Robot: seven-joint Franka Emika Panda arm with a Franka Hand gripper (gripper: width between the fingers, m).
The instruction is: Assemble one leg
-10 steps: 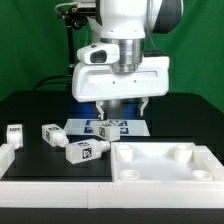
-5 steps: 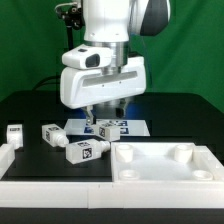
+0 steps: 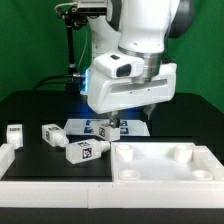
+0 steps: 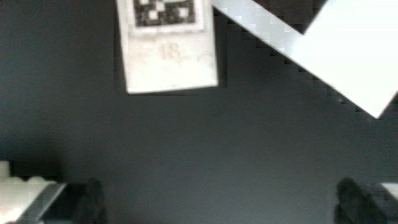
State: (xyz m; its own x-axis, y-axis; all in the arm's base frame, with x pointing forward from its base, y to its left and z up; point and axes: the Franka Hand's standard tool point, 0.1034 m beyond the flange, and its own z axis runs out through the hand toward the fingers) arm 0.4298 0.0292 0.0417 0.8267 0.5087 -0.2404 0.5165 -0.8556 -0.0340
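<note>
The gripper grabs the leg by its square tagged body (image 4: 169, 52) next, to fit the leg's end into the white panel's round socket.
Four white legs with black-and-white tags lie on the black table. One leg (image 3: 14, 133) is at the exterior view's far left, one (image 3: 52, 134) beside it, and one (image 3: 84, 151) nearer the front. The fourth (image 3: 108, 128) lies in front of the marker board under the hand. My gripper (image 3: 130, 118) hovers just above the table beside that fourth leg, open and empty. In the wrist view a leg (image 4: 169, 45) lies ahead of the gripper (image 4: 222, 200), outside the fingers (image 4: 80, 200), which stand wide apart with only bare table between them.
The large white square panel (image 3: 165, 175) with raised rim and round sockets lies at the front right. The marker board (image 3: 78, 126) lies behind the legs. A white rail (image 3: 20, 165) runs along the front left. A white angled edge (image 4: 311, 45) shows in the wrist view.
The hand swung to the exterior view's left, then back to the right, and has twisted. It stays low over the black table in front of the marker board. The legs and panel have not moved.
</note>
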